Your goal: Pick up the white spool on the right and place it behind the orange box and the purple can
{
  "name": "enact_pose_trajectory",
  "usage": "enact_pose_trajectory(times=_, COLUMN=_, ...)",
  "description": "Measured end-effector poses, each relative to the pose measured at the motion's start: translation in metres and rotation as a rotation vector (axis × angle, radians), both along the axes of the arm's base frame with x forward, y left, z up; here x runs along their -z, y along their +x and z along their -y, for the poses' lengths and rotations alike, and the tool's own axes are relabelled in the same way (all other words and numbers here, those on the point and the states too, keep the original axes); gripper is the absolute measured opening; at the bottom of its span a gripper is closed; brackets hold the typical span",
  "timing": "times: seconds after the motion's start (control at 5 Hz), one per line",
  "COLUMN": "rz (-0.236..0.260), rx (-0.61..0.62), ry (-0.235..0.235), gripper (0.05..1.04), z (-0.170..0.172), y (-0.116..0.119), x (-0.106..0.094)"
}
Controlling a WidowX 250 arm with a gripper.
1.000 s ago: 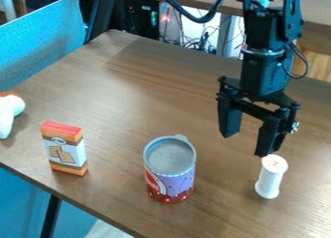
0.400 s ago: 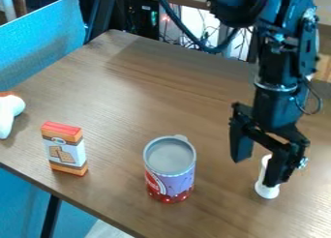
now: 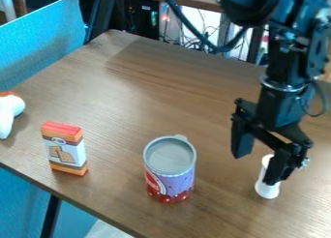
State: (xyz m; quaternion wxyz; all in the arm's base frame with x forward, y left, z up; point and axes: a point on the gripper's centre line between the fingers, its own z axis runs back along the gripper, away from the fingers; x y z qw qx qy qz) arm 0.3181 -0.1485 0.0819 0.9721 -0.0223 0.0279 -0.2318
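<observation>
Next, my gripper grabs the white spool-shaped cylinder's upper end, to leave the cylinder's base free to stand on the tabletop.
The black gripper (image 3: 257, 165) hangs over the right part of the table, open, its two fingers well apart. Its right finger stands in front of a white spool-shaped cylinder (image 3: 267, 189) and hides part of it; whether they touch I cannot tell. To the gripper's left a can (image 3: 169, 170) with a grey top and a red and purple side stands upright. Farther left is an upright small box (image 3: 65, 149) in orange, white and red.
At the left edge of the wooden table (image 3: 148, 96) lies a white object with a brown top (image 3: 9, 112). A blue panel (image 3: 42, 38) rises behind the table's left side. Cables (image 3: 194, 38) hang beyond the far edge.
Since a second ago the gripper has come lower and shifted right, so that its right finger now covers part of the white cylinder. The can and the box have stayed put.
</observation>
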Motion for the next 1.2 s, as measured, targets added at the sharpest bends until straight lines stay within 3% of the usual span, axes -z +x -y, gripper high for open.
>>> enact_pose_trajectory(times=0.2, rz=0.031, rx=0.011, ry=0.041, gripper=1.001, z=0.005, y=0.003, x=-0.005)
enact_pose_trajectory(times=0.6, rz=0.034, rx=0.02, ry=0.061, gripper=1.001, z=0.01, y=0.009, x=-0.002)
enact_pose_trajectory(times=1.2, rz=-0.012, rx=-0.015, ry=0.142, gripper=1.001, z=0.012, y=0.02, x=0.011)
